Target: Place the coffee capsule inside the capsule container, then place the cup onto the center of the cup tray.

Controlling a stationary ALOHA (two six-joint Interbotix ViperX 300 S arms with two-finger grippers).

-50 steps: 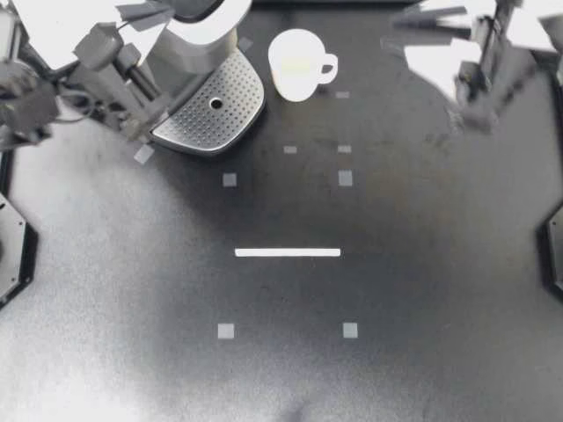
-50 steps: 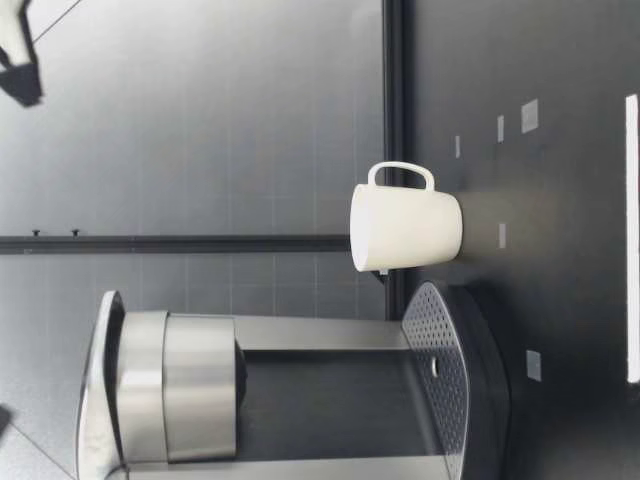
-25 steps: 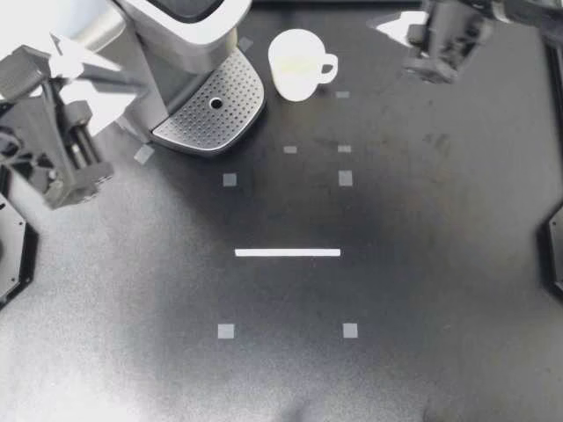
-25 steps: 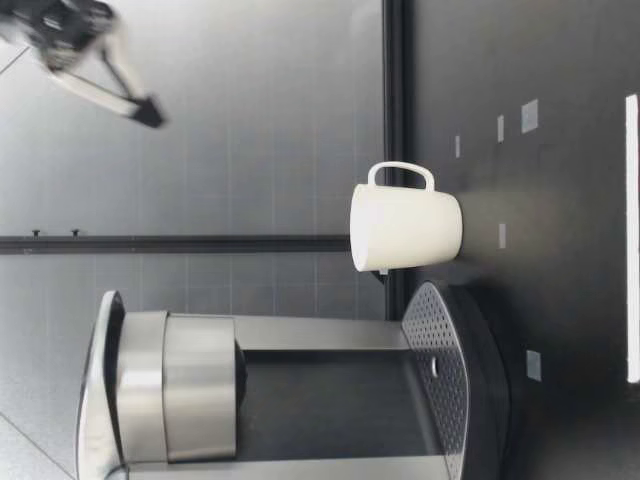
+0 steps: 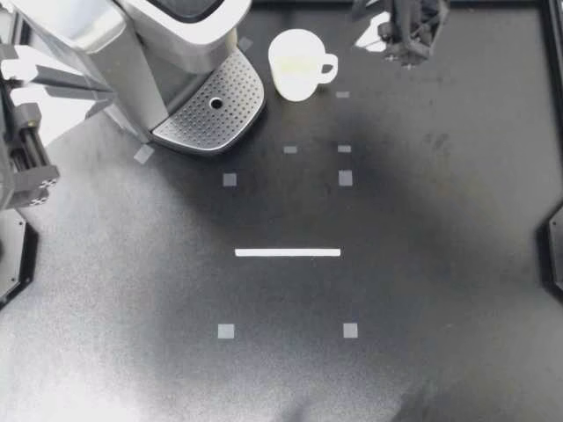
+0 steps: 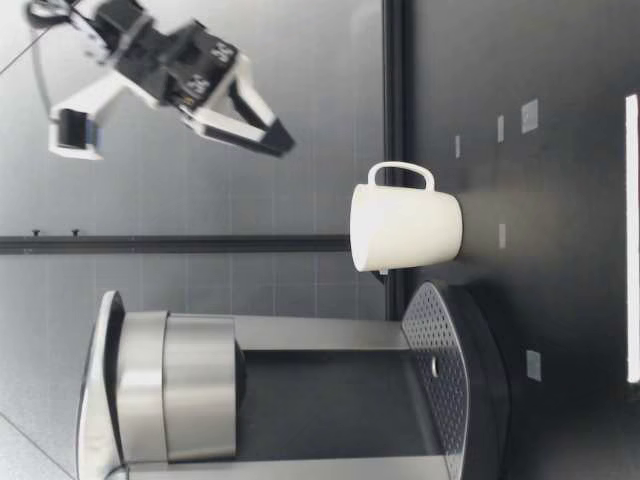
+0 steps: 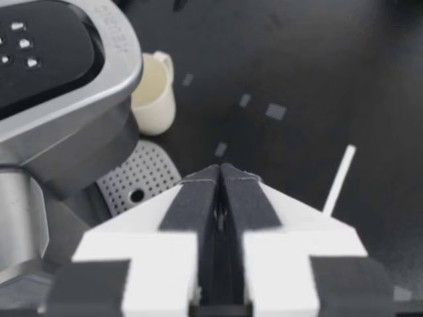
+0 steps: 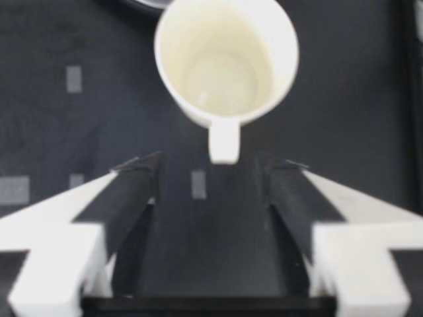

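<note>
My right gripper grips the white cup by its handle next, to set it onto the center of the cup tray.
The white cup stands upright on the table beside the coffee machine, its handle pointing right. My right gripper hovers to the right of the cup, high above the table, and is open. In the right wrist view the cup lies ahead of the open fingers, handle toward them. The low view shows my right gripper in the air above the cup. My left gripper is shut, left of the machine. No capsule is visible.
The perforated cup tray sits at the machine's foot, bare, left of the cup. A white strip and small grey squares mark the black table. In the left wrist view the machine's head stands close beside the shut fingers.
My right gripper has swung left toward the cup and spread its fingers wider. My left arm has pulled back from the machine toward the table's left edge.
</note>
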